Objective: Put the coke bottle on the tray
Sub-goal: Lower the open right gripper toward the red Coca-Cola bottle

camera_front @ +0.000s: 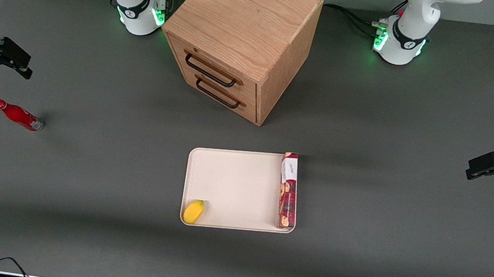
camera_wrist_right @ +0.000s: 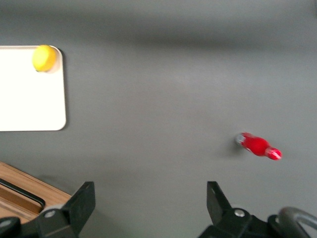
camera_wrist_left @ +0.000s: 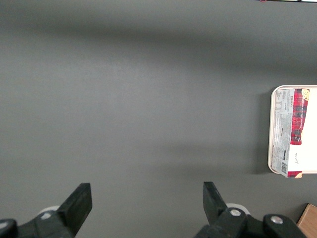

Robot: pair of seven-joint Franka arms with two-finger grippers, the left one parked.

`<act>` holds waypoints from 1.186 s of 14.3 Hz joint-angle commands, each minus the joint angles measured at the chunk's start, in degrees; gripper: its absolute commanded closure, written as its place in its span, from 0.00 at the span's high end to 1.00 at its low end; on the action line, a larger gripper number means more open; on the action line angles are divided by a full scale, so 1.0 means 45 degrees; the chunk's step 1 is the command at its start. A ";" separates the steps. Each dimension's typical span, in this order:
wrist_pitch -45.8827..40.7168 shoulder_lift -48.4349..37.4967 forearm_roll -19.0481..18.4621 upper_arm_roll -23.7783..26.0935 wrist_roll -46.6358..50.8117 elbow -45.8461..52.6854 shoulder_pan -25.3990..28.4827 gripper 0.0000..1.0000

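Note:
The bottle needs to go on the tray [camera_front: 235, 185], so my gripper next needs to grab the coke bottle by its red cap.
The coke bottle [camera_front: 18, 115], small and red with a red cap and silvery base, stands on the grey table toward the working arm's end. In the right wrist view the coke bottle [camera_wrist_right: 257, 146] is apart from the fingers. My gripper [camera_front: 19, 63] hangs open above the table, farther from the front camera than the bottle, with nothing between its fingers [camera_wrist_right: 150, 194]. The cream-white tray [camera_front: 235, 185] lies near the table's middle; two rounded corners of the tray [camera_wrist_right: 29, 99] show in the right wrist view.
On the tray, a yellow fruit [camera_front: 193, 211] sits in a near corner and a long red-patterned cookie box [camera_front: 288, 190] lies along the edge toward the parked arm. A wooden drawer cabinet [camera_front: 242, 36] stands farther from the camera than the tray.

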 commanded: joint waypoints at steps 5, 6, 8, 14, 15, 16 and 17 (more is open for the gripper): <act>0.1107 0.0911 -0.0124 -0.3947 -0.5969 -0.0865 -0.0140 1.00; 0.2080 0.0912 -0.0123 -0.4397 -0.6749 -0.1761 -0.0140 1.00; 0.4481 0.0931 -0.0065 -0.5374 -0.8158 -0.3655 -0.0160 1.00; 0.9058 0.1067 0.0287 -0.5847 -0.8593 -0.7489 -0.0179 1.00; 0.9488 0.1107 0.0441 -0.5866 -0.8593 -0.7783 -0.0199 1.00; 0.9879 0.1204 0.0559 -0.5944 -0.8845 -0.7998 -0.0199 1.00; 1.0211 0.1398 0.0850 -0.6022 -0.9292 -0.8097 -0.0199 1.00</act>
